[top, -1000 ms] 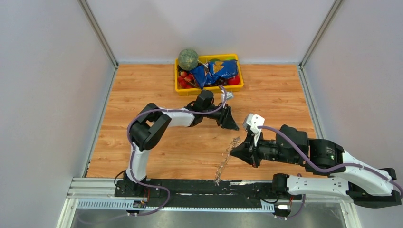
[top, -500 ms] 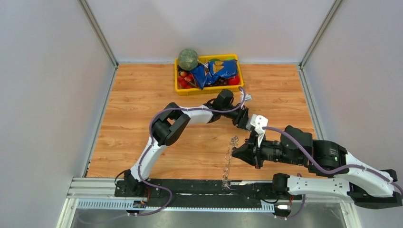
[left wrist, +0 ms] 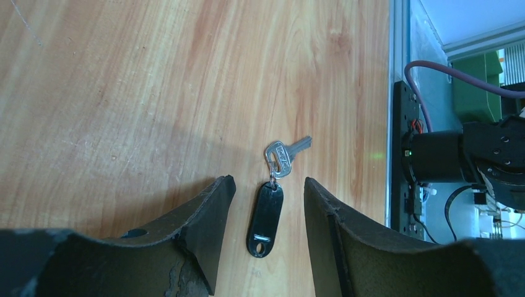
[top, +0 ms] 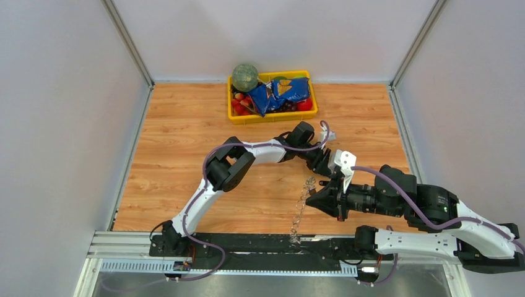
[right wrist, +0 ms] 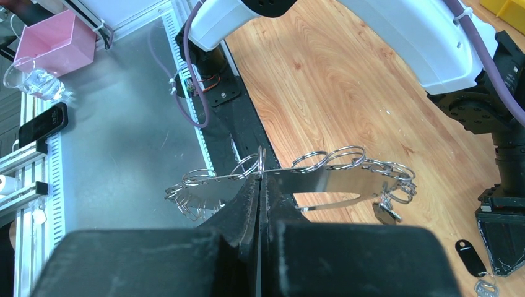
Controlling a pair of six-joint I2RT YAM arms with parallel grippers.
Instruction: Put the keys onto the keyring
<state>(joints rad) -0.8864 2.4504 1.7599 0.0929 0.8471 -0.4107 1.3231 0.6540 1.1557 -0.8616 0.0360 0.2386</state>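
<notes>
The left gripper's fingers are on either side of the key but above its black tag (left wrist: 266, 210), so the gripper would miss the key if it closed now and should first go about 3 cm back toward its base and about 1 cm lower.
A silver key (left wrist: 266, 210) with a long black plastic tag lies flat on the wooden table. My left gripper (left wrist: 267, 180) is open and low over it, with one finger on each side of the black tag, not touching it. My right gripper (right wrist: 261, 179) is shut on the keyring (right wrist: 347, 176), a thin silver loop fringed with small rings, and holds it above the table. In the top view the left gripper (top: 322, 162) sits just behind the right gripper (top: 312, 199) and the hanging keyring (top: 301, 204). The key also shows in the right wrist view (right wrist: 470, 257).
A yellow tray (top: 272, 116) at the back holds a green melon (top: 245, 77), a blue bag (top: 282, 93) and red fruit. A metal rail (top: 247, 244) runs along the near table edge. White walls stand on both sides.
My left arm has stretched right and nearer, bringing its open gripper down over the key close to the right gripper. My right gripper has shifted slightly right, still holding the keyring.
</notes>
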